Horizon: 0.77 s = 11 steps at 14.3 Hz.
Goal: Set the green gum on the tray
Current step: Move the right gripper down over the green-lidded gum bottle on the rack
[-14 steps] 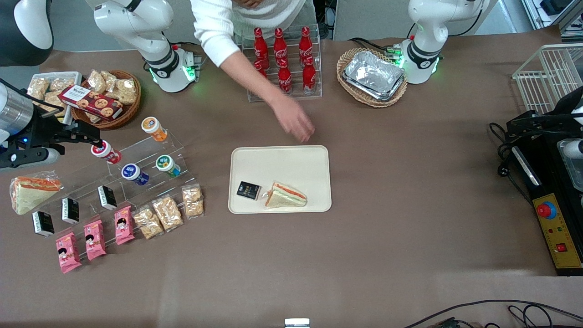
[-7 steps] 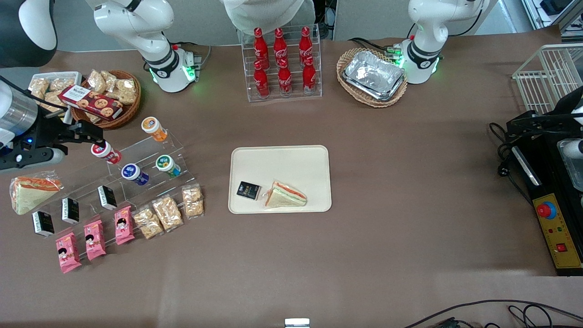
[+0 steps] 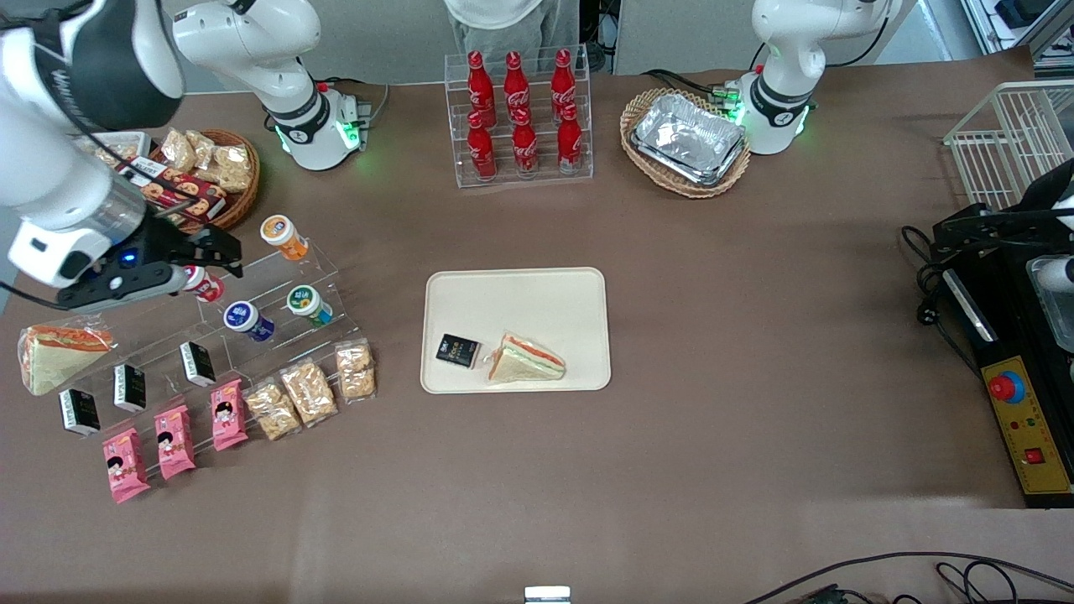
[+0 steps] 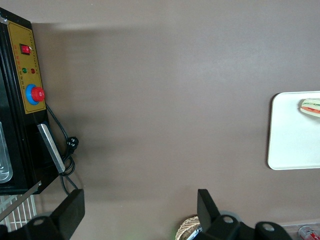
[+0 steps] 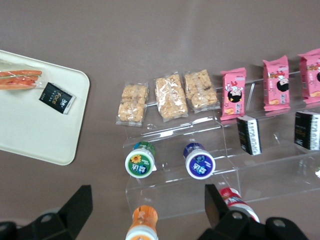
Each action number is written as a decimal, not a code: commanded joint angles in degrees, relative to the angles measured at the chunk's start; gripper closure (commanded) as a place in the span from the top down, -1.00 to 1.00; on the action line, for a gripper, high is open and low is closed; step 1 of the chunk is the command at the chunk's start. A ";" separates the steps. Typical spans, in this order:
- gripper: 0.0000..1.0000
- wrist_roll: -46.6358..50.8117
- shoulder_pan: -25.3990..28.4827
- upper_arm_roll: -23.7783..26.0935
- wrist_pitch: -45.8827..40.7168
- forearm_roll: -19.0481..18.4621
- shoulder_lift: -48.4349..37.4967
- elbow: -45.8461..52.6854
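My right gripper next grabs the green gum by its white end with the cap [image 3: 303, 300]. Then it sets the green gum on the cream tray [image 3: 516, 294].
The green gum [image 3: 307, 304] lies on a clear stepped display stand [image 3: 277, 277], its white lid with a green mark facing the front camera. It also shows in the right wrist view [image 5: 140, 161]. The cream tray [image 3: 516, 294] lies at the table's middle and holds a sandwich [image 3: 527, 359] and a black packet [image 3: 457, 350]. The tray's corner shows in the right wrist view [image 5: 30, 125]. My right gripper [image 3: 228, 256] is open and empty. It hovers above the stand, a little farther from the front camera than the green gum. In the right wrist view the gripper [image 5: 148, 205] has the orange bottle [image 5: 141, 225] between its fingers.
A blue bottle [image 3: 243, 319], an orange bottle [image 3: 281, 235] and a red bottle [image 3: 205, 285] share the stand. Snack packs [image 3: 310, 390], pink packets [image 3: 172, 440] and black packets [image 3: 130, 386] lie nearer the camera. Cola bottles [image 3: 520, 117] and a basket of foil trays [image 3: 688, 141] stand farther back.
The person's arm over the tray has withdrawn from the table. My right gripper has moved from the table's edge toward the stand and now covers part of the red bottle.
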 commanded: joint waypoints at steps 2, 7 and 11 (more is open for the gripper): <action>1.00 -0.90 0.30 -0.23 12.17 0.76 -7.54 -16.30; 1.00 -0.02 0.65 -0.23 23.32 0.85 -6.49 -25.44; 1.00 4.28 3.11 -0.23 27.03 0.85 -2.71 -26.51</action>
